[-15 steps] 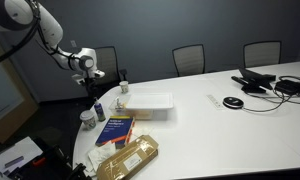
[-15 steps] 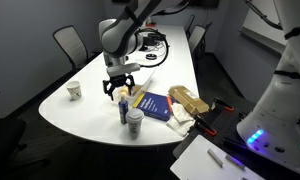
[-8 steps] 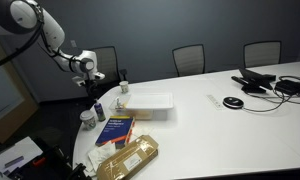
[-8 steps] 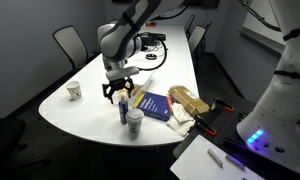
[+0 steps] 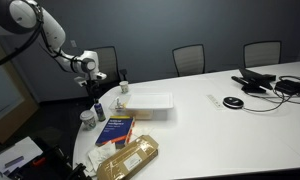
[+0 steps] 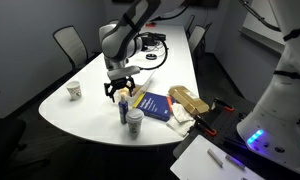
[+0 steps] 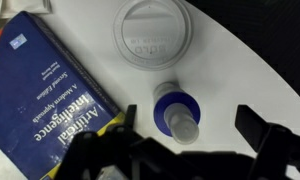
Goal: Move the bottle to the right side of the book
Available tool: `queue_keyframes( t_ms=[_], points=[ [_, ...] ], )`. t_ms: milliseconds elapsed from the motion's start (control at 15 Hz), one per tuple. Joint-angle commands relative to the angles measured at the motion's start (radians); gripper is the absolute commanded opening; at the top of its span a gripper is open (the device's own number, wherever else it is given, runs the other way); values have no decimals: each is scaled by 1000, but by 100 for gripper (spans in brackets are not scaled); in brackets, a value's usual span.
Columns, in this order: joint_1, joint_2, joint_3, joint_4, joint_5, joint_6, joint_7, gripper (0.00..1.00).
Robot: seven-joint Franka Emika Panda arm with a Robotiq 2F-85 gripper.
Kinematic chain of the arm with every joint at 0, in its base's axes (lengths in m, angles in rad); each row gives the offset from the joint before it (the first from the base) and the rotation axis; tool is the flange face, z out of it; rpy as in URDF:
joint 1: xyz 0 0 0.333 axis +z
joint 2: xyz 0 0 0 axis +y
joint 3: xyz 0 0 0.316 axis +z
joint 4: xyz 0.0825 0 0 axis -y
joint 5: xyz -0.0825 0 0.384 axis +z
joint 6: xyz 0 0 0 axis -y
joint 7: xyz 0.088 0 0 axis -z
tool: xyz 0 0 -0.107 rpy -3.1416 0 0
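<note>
The bottle's pale top (image 5: 98, 104) (image 7: 184, 128) stands midway between my gripper's open fingers, so it is time to close. Closing now would catch the bottle by that top.
The slim dark blue bottle (image 5: 98, 107) with a pale top stands upright at the table's end, also seen in an exterior view (image 6: 123, 110). The wrist view shows it from above (image 7: 176, 111). The dark blue book (image 5: 115, 129) with a yellow-orange edge lies flat beside it, and shows in both the exterior view (image 6: 153, 105) and the wrist view (image 7: 50, 90). My gripper (image 6: 120, 91) hangs open and empty just above the bottle. In the wrist view its fingers (image 7: 190, 126) straddle the bottle top without touching it.
A short white round container (image 6: 135, 122) stands right next to the bottle; its lid shows in the wrist view (image 7: 153, 32). A tan patterned package (image 5: 126, 158), a white flat box (image 5: 150, 103) and a small cup (image 6: 75, 91) sit nearby. The curved table edge is close.
The gripper has come down very slightly over the bottle. Nothing on the table has moved.
</note>
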State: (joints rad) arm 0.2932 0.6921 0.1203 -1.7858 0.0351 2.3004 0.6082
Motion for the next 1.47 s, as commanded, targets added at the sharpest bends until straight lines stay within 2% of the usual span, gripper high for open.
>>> queue_keyframes(
  t_ms=[0, 67, 133, 267, 800, 867, 933, 1400],
  points=[
    [13, 15, -21, 31, 23, -5, -21, 100],
    [12, 15, -19, 34, 25, -9, -23, 95],
    [11, 17, -18, 37, 28, -8, -27, 74],
    [13, 18, -18, 38, 28, -5, -24, 69],
    [17, 7, -22, 19, 27, 7, -14, 6],
    [17, 6, -23, 18, 28, 8, -14, 3],
    [17, 6, -23, 18, 27, 8, -13, 7],
    [23, -50, -31, 30, 22, -37, 11, 7]
  ],
)
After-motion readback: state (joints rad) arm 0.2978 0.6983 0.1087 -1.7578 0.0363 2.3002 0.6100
